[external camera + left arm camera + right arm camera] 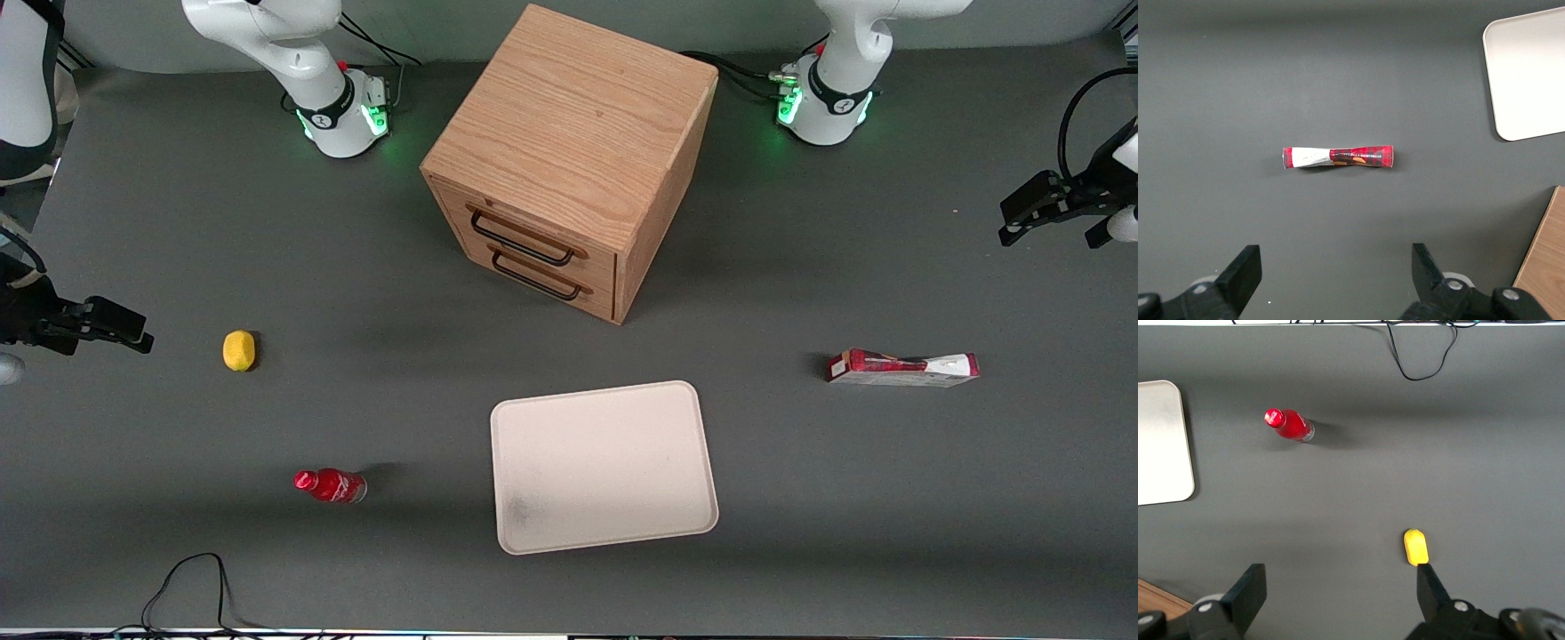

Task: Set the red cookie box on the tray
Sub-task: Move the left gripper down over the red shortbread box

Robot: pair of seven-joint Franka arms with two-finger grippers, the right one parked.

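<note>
I should next take hold of the red cookie box with my left gripper where its white panel meets the plaid, to place it on the tray.
The red cookie box lies flat on the dark table toward the working arm's end, apart from the tray. It also shows in the left wrist view, with a white panel at one end. The pale cream tray lies flat and bare, nearer to the front camera than the cabinet; its corner shows in the left wrist view. My left gripper hangs above the table, farther from the front camera than the box. It is open and empty, well apart from the box.
A wooden drawer cabinet with two black handles stands at mid-table; its edge shows in the left wrist view. A yellow lemon and a small red bottle lie toward the parked arm's end. A black cable loops at the near table edge.
</note>
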